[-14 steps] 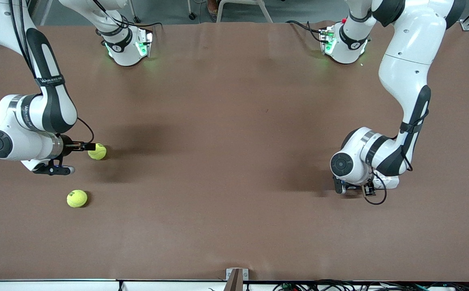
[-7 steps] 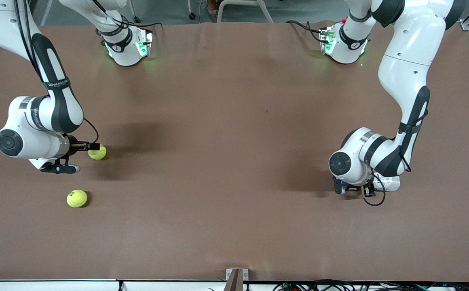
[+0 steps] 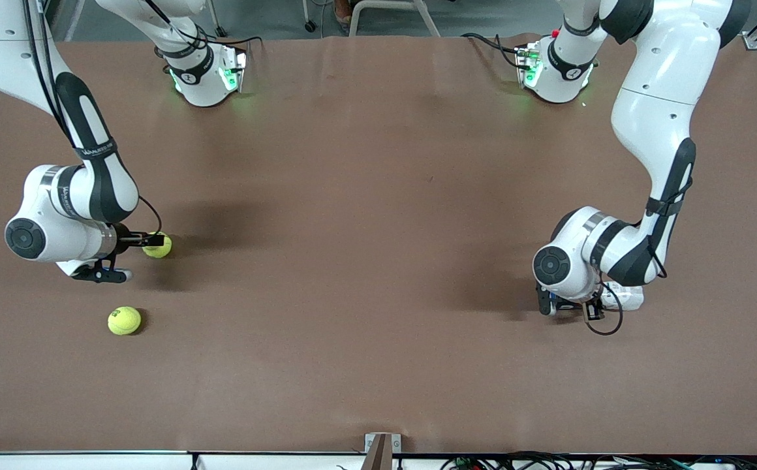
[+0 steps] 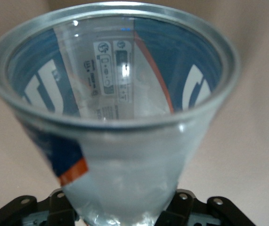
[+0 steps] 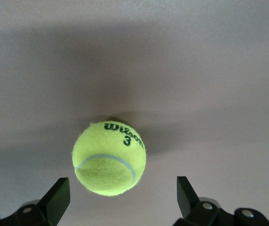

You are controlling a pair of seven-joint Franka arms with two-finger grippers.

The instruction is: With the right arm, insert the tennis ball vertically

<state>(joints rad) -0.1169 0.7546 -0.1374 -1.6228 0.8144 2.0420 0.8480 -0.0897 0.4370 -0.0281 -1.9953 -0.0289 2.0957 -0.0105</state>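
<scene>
My right gripper is going to grab the tennis ball next by its seamed half (image 5: 106, 173), so the tennis ball's Wilson print (image 5: 123, 133) stays free to go into the can.
A yellow-green tennis ball (image 3: 157, 245) lies on the brown table toward the right arm's end. In the right wrist view the ball (image 5: 109, 157) reads "Wilson 3". My right gripper (image 3: 138, 241) hangs just over it. It is open and empty (image 5: 122, 197), with the ball ahead of its fingertips (image 5: 59, 197) and not touched. A second tennis ball (image 3: 124, 320) lies nearer the front camera. My left gripper (image 3: 571, 304) is low over the table at the left arm's end. It is shut (image 4: 125, 212) on the base of a clear plastic can (image 4: 115, 117) with a blue label, open mouth up.
The two arm bases (image 3: 205, 75) (image 3: 555, 72) stand along the table's edge farthest from the front camera. A metal bracket (image 3: 382, 447) sits at the table's front edge.
The right arm has come down toward the table, bringing its gripper closer over the ball. Both balls lie still. The left arm has barely moved.
</scene>
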